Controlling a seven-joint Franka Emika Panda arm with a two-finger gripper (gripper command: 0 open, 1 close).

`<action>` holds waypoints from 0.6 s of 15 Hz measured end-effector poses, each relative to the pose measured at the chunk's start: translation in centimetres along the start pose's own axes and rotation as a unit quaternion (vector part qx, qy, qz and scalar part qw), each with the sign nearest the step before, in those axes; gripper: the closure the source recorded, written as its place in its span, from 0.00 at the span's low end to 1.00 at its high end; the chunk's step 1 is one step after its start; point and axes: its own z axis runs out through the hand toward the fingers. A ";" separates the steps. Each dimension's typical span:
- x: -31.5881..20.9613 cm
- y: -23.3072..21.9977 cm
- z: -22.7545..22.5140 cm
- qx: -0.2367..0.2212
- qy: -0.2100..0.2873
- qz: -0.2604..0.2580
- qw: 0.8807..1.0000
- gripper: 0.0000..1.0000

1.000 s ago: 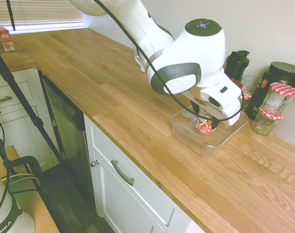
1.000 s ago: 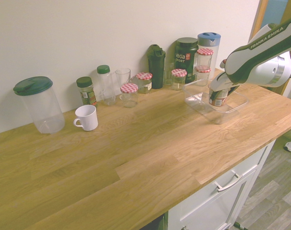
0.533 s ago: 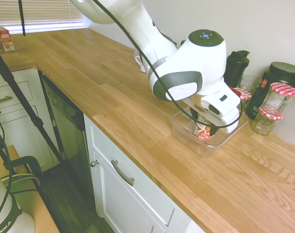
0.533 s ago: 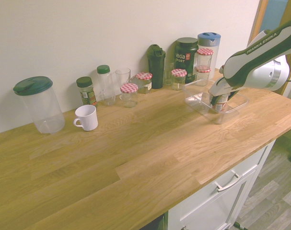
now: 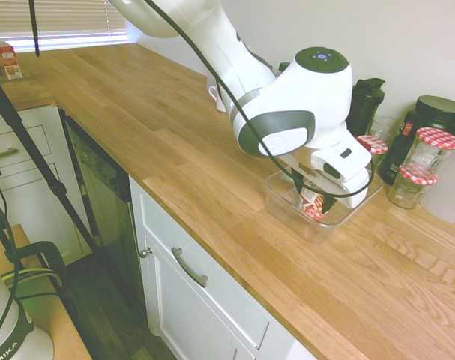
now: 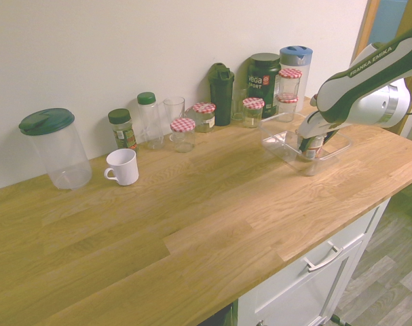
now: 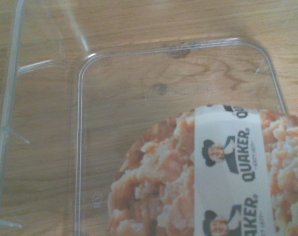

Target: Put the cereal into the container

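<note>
The cereal (image 5: 314, 202) is inside the clear container's sides, low over the container's bottom, and it would stand there. I should open my gripper now.
The cereal (image 5: 314, 202), a small white cup with red and pink print, stands inside the clear square tub (image 5: 282, 196), at or just above its floor. My gripper (image 5: 315, 196) reaches down into the tub and is shut on the cereal. From the other side, the cereal (image 6: 313, 147) shows low between the walls of the tub (image 6: 279, 141), under the gripper (image 6: 311, 143). The wrist view shows the Quaker lid of the cereal (image 7: 212, 187) close up over the tub's floor and rim (image 7: 80, 147).
Jars with red-checked lids (image 5: 434, 150) and a black Vega tub (image 6: 263, 81) stand just behind the tub against the wall. Further along the wall are a dark shaker bottle (image 6: 221, 85), more jars (image 6: 183, 132), a white mug (image 6: 122, 166) and a green-lidded pitcher (image 6: 56, 146).
The gripper has come down a little with the cereal, further into the tub.
</note>
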 end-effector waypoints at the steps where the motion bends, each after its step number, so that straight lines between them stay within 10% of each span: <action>1: 0.0 0.1 0.0 -0.001 -0.003 0.000 1.000 0.00; 9: 1.4 -0.6 -2.5 -0.026 -0.053 -0.002 0.998 0.00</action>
